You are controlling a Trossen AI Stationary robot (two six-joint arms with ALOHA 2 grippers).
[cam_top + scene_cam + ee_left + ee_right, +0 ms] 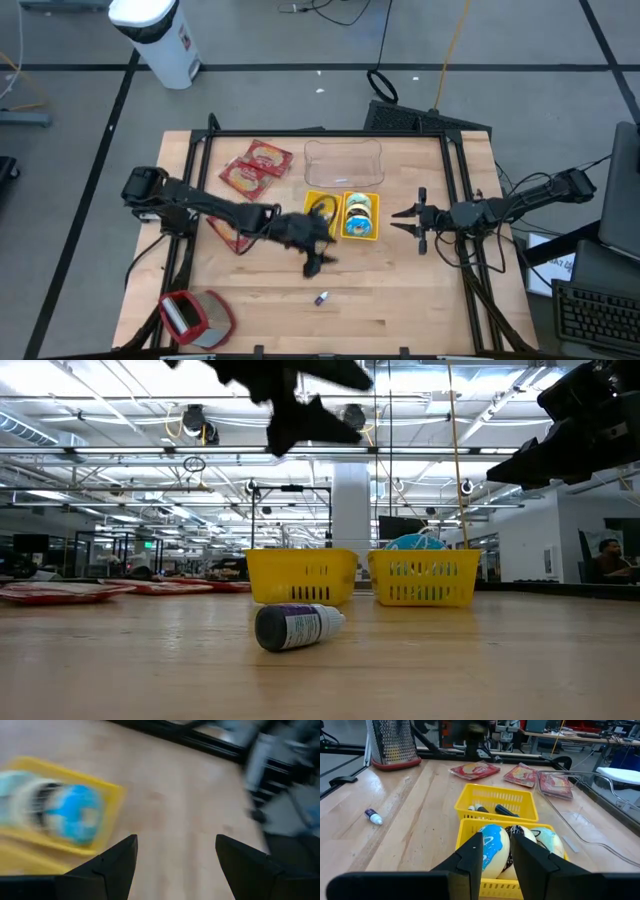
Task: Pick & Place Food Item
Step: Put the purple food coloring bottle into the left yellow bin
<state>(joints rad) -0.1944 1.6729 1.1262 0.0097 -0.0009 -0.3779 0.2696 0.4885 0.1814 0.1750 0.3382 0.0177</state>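
Observation:
My left gripper grabs the purple food coloring bottle next, to place it in the left yellow bin.
Two yellow baskets stand side by side mid-table. The right basket [360, 215] holds round blue-and-white food items [492, 845]; the left basket [322, 208] holds dark things [502, 811]. Three red food packets [265, 158], [243, 178], [230, 238] lie flat on the table's left half; my left arm partly covers the nearest one. My left gripper [318, 257] hangs above the table just near of the left basket, open, with nothing between its fingers [175, 850]. My right gripper [408, 222] waits right of the baskets, slightly open and holding nothing [497, 855].
A clear plastic tray [344, 163] lies behind the baskets. A small bottle [321, 298] lies on its side toward the near edge. A red-rimmed grater [195, 318] sits at the near left corner. Bare wood stretches between the bottle and the baskets.

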